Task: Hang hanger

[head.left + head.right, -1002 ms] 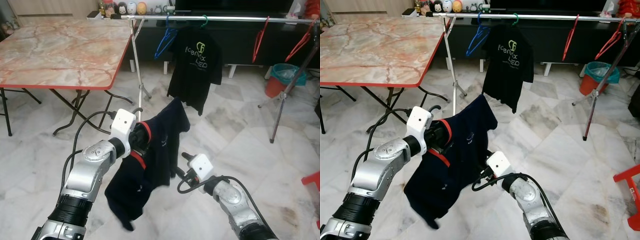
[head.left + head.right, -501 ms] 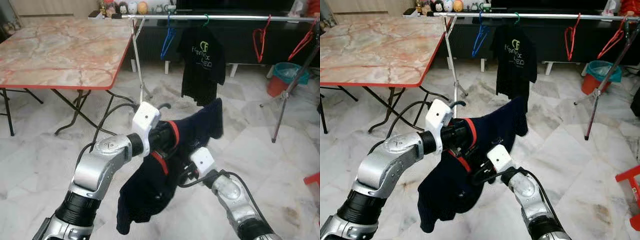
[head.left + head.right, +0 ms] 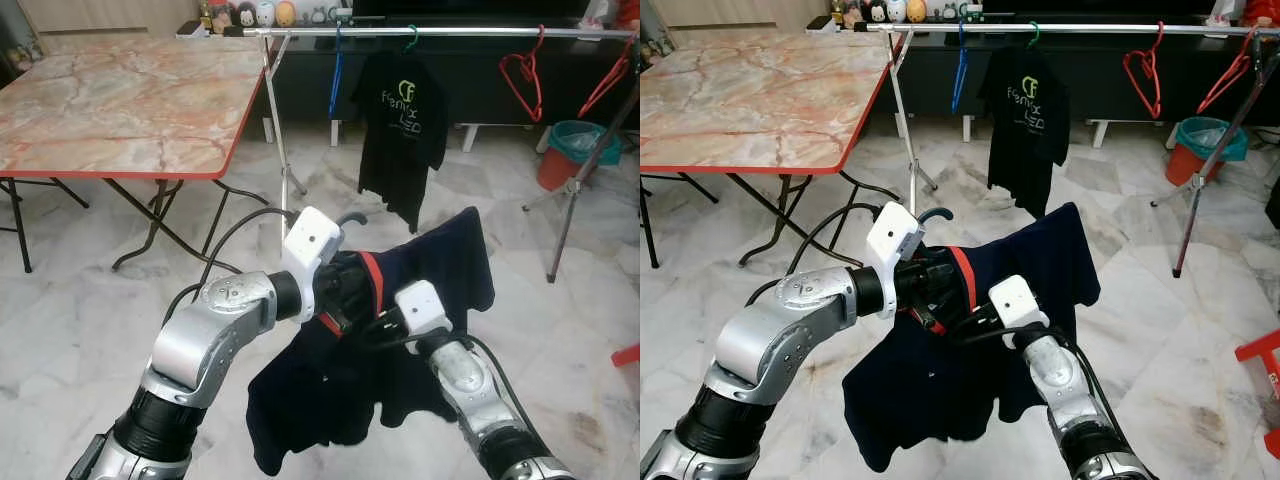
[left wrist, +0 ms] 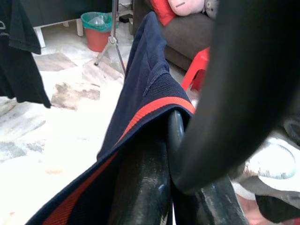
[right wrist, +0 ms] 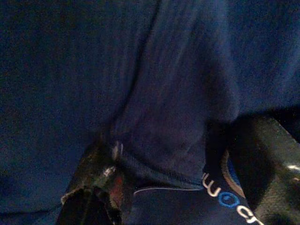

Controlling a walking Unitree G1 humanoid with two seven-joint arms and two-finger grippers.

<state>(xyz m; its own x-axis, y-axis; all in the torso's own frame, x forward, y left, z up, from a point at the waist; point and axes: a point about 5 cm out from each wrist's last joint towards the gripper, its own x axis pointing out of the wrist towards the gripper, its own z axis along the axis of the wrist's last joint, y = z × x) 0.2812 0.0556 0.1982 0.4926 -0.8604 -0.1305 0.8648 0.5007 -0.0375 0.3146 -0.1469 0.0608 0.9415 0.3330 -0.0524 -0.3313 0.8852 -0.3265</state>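
Note:
The right gripper grabs the navy shirt (image 3: 440, 270) by its red-banded collar (image 3: 372, 280) next, to pull the shirt off the black hanger.
A navy shirt (image 3: 440, 260) with a red collar band (image 4: 154, 107) hangs on a dark hanger, whose hook (image 3: 352, 215) pokes up beside my left wrist. My left gripper (image 3: 350, 295) is shut on the hanger at the collar and holds it at chest height, short of the rack. My right gripper (image 3: 375, 328) reaches in under the collar right next to the left one. Its fingers (image 5: 93, 197) stand apart against the navy cloth, which lies behind them. The silver rail (image 3: 450, 33) runs across the back, well above and beyond the shirt.
On the rail hang a blue hanger (image 3: 336, 70), a black T-shirt (image 3: 402, 120) on a green hanger (image 3: 409, 40), and two red hangers (image 3: 522, 75). A marble folding table (image 3: 110, 100) stands left. The rack's leg (image 3: 575, 190), a red bin (image 3: 575, 140) and a red stool (image 3: 628, 355) are right.
The left arm has lifted the shirt and carried it rightward. The left gripper has closed in on the right one under the collar.

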